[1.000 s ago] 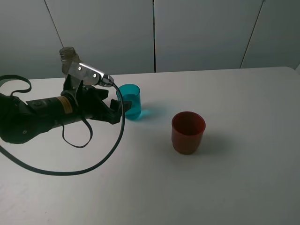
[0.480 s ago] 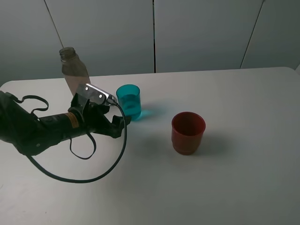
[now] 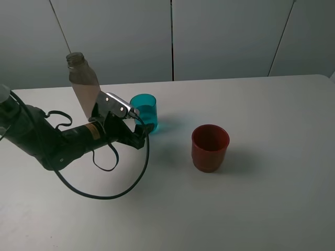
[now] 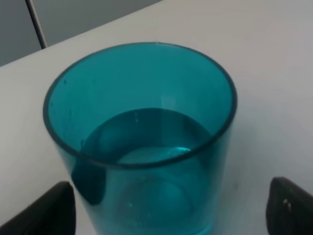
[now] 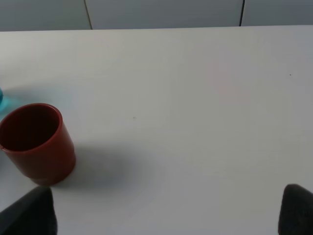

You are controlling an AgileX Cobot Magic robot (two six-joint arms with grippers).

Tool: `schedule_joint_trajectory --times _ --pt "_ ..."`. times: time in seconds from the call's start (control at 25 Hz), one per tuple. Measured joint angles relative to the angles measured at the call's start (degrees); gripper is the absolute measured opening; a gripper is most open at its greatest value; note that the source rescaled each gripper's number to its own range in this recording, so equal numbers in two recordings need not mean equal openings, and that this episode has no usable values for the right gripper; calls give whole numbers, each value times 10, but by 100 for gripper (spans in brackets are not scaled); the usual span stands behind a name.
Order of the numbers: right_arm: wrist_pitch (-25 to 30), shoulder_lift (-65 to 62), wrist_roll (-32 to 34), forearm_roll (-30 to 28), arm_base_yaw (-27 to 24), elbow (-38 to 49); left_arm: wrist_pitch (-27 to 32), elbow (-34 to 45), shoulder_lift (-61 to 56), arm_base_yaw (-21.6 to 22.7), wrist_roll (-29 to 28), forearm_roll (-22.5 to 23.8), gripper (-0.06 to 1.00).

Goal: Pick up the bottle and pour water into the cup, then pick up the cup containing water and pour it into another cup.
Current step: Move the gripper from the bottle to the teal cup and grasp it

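Note:
My left fingers reach only the near side of the teal cup, so closing now would miss it. My left gripper moves forward next, then closes on the cup.
The clear brownish bottle [image 3: 84, 86] stands upright and uncapped at the back left, free of any gripper. The teal cup [image 3: 144, 110] stands just right of it and holds water, which shows in the left wrist view [image 4: 142, 142]. My left gripper [image 3: 144, 130] is open at the cup's near side. In the left wrist view [image 4: 171, 210] its dark fingertips [image 4: 54, 210] sit on either side of the cup's lower part, apart from it. The red cup [image 3: 210, 147] stands alone to the right and looks empty [image 5: 36, 142]. My right gripper [image 5: 164, 210] is open and empty.
The white table [image 3: 261, 198] runs back to grey wall panels [image 3: 225, 36]. The left arm's black cable [image 3: 99, 196] loops over the table in front of the arm. The right arm is out of the exterior view.
My left gripper has come away from the bottle, dropped lower and moved right to the teal cup. The bottle now stands uncovered behind the arm. The cups have not moved.

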Motion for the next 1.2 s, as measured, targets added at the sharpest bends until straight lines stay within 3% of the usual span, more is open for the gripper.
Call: schedule_joint_trajectory --times 0.12,0.4,1.2 --pt "0 0 0 0 0 0 2 -18 12 2 1 11 99" --pt "0 0 0 0 0 0 22 -55 15 16 -11 86 99" --pt "0 0 0 0 0 0 25 -99 51 18 0 129 99"
